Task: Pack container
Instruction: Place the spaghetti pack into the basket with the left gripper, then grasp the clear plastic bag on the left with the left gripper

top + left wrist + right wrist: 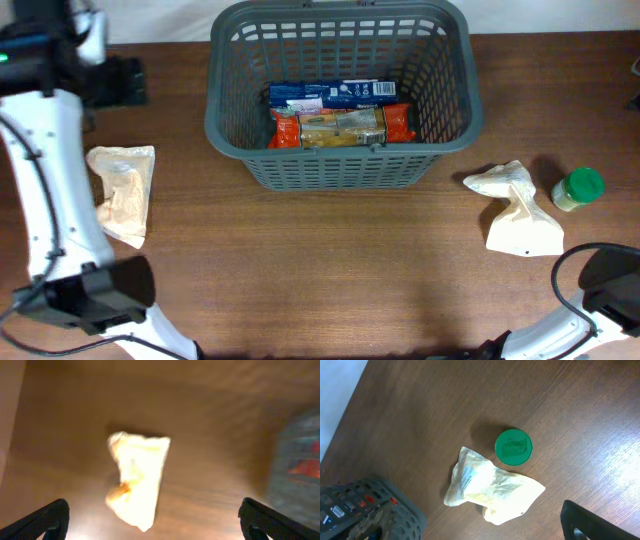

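Observation:
I need to grab the pale bag (125,193) (139,477) across its narrow middle with my left gripper next, with my fingers on its long sides. Then I can pack it lengthwise beside the packets in the container.
The dark grey container (340,165) stands at the back middle of the table. It holds a blue box (335,94) and a red and orange packet (343,127). A pale bag (122,190) lies left of it. My left gripper (155,525) is open and empty, hovering above this bag (137,477). A white crumpled bag (515,210) and a green-lidded jar (580,188) lie right of the container. In the right wrist view they show as bag (490,487) and jar (513,447). Both fingers of my right gripper (585,522) show, wide apart, holding nothing.
The left arm (45,170) runs along the table's left side. The right arm's base (610,285) and a cable sit at the front right corner. The container's corner shows in the right wrist view (375,510). Bare wood lies in front of the container.

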Available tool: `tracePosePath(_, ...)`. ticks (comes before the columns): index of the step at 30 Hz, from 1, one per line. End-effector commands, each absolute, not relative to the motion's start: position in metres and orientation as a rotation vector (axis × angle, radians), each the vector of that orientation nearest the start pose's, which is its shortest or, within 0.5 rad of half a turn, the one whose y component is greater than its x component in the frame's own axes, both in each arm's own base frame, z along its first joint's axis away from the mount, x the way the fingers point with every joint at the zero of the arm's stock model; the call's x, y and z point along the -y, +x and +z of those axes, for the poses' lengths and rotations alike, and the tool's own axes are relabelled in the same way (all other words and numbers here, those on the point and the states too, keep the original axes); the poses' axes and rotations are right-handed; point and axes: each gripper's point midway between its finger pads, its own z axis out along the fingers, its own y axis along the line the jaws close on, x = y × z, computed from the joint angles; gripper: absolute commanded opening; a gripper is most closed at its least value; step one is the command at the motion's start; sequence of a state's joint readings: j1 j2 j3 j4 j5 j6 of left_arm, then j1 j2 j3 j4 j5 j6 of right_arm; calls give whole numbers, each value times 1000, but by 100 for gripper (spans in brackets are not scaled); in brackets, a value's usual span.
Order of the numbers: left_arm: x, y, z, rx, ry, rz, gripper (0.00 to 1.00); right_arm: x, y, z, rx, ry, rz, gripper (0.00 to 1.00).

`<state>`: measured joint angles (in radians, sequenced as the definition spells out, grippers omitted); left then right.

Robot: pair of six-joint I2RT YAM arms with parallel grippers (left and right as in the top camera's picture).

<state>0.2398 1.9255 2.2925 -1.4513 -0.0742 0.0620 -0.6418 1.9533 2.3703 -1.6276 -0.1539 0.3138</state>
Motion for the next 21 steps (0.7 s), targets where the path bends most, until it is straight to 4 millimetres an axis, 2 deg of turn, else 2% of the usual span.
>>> tracePosePath(1, -148, 402, 229, -2812, -385, 112, 100, 221, 337, 287, -2461, 1235, 114, 99)
tracePosePath(5, -163, 382, 162, -3007, -282, 79, 92, 221, 337, 287, -2461, 1235, 114, 99)
tracePosePath(6, -166, 378, 137, -3063, -218, 64, 91, 221, 337, 287, -2461, 1235, 114, 99)
tracePosePath(9, -173, 376, 75, -3143, -222, 48, 91, 221, 337, 287, -2461, 1235, 114, 99)
tracePosePath(15, -177, 371, 13, -3249, -275, 7, 91, 221, 337, 287, -2461, 1235, 114, 99)
tracePosePath(18, -174, 366, -8, -3298, -278, -30, 91, 221, 337, 287, -2461, 1235, 114, 99)
tracePosePath(19, -172, 365, -13, -3309, -279, -45, 84, 221, 337, 287, -2461, 1235, 114, 99)
tracePosePath(20, -170, 365, -16, -3311, -281, -68, 47, 221, 337, 287, -2461, 1235, 114, 99)
tracePosePath(21, -169, 365, -16, -3307, -281, -76, 4, 221, 337, 287, -2461, 1235, 114, 99)
